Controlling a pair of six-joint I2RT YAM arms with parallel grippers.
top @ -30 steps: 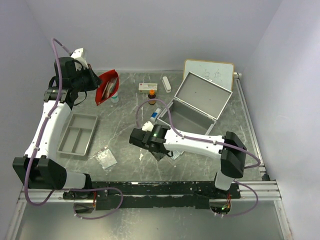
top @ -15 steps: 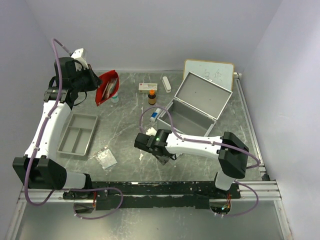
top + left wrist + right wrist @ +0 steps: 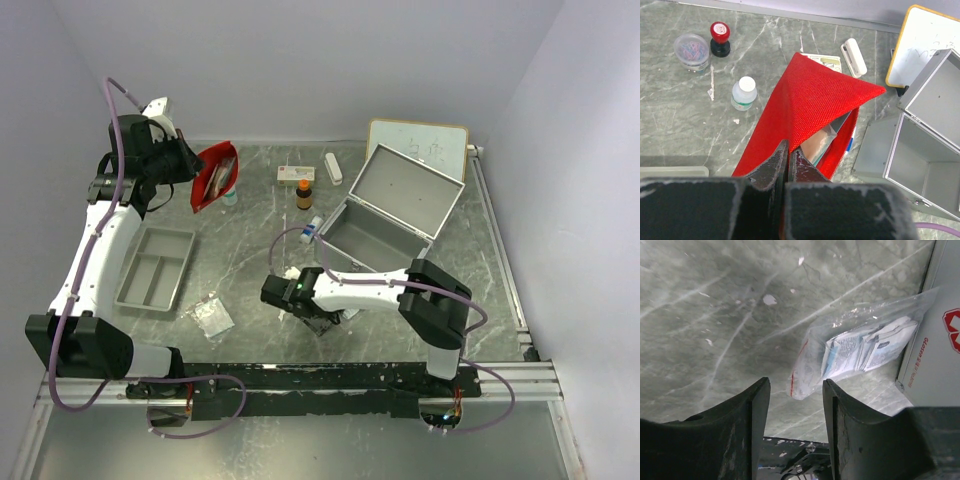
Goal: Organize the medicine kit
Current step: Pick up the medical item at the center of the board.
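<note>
My right gripper will reach the clear zip bag and grab its red-lined zip edge (image 3: 798, 369). The leaflet-filled end will then stay free to enter the pouch.
My left gripper (image 3: 192, 162) (image 3: 789, 149) is shut on the edge of a red fabric pouch (image 3: 213, 176) (image 3: 812, 100) and holds it up and open at the back left. Packets show inside the pouch. My right gripper (image 3: 318, 320) (image 3: 795, 390) is open and empty, low over the table near the front middle. Just ahead of its fingertips (image 3: 760, 395) lies a clear zip bag of folded leaflets (image 3: 860, 352), its near corner between the open jaws. A grey metal case with a red logo (image 3: 940, 340) stands beside the bag. The open grey metal case (image 3: 390, 215) (image 3: 920, 150) stands right of centre.
A grey divided tray (image 3: 155, 267) and a small clear bag (image 3: 212, 315) lie at the left. A brown bottle (image 3: 304, 193), white box (image 3: 295, 174), white tube (image 3: 333, 168), white bottle (image 3: 744, 93), clip jar (image 3: 691, 49), red stamp (image 3: 720, 39) and whiteboard (image 3: 418, 140) sit at the back.
My right gripper has moved almost straight down toward the table, and its wrist has turned. The left arm and red pouch have not moved.
</note>
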